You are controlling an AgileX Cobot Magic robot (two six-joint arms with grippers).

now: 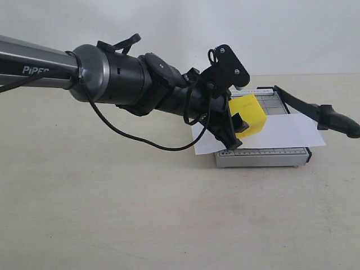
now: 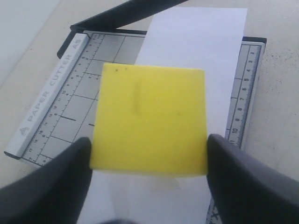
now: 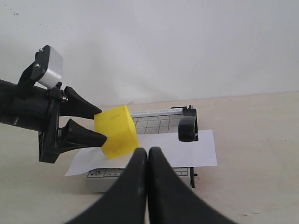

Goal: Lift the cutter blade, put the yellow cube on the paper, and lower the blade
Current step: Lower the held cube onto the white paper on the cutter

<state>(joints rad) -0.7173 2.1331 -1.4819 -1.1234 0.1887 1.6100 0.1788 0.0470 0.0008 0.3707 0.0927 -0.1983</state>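
I should open my left gripper now. It is holding the yellow cube's [image 1: 250, 115] lower edge over the white paper [image 1: 287, 132], so the cube would come to rest.
My left gripper [image 1: 239, 130] is shut on the yellow cube [image 1: 250, 115], one finger on each side face. In the left wrist view the yellow cube [image 2: 149, 123] fills the gap between the black fingers [image 2: 233, 177]. It hangs tilted low over the left part of the white paper [image 1: 287, 132], which lies across the grey cutter base [image 1: 264, 157]. Whether the cube touches the sheet I cannot tell. The cutter blade [image 1: 304, 104] is raised, its thick handle end out past the right side. My right gripper [image 3: 148, 151] is shut and empty, back from the cutter's near side.
The paper [image 3: 187, 149] overhangs the base [image 3: 154, 122] on both sides. The blade's handle [image 3: 188, 128] stands over the paper's far right part. The left arm [image 1: 112, 73] reaches in from the left above the beige tabletop [image 1: 112, 214]. A white wall stands behind.
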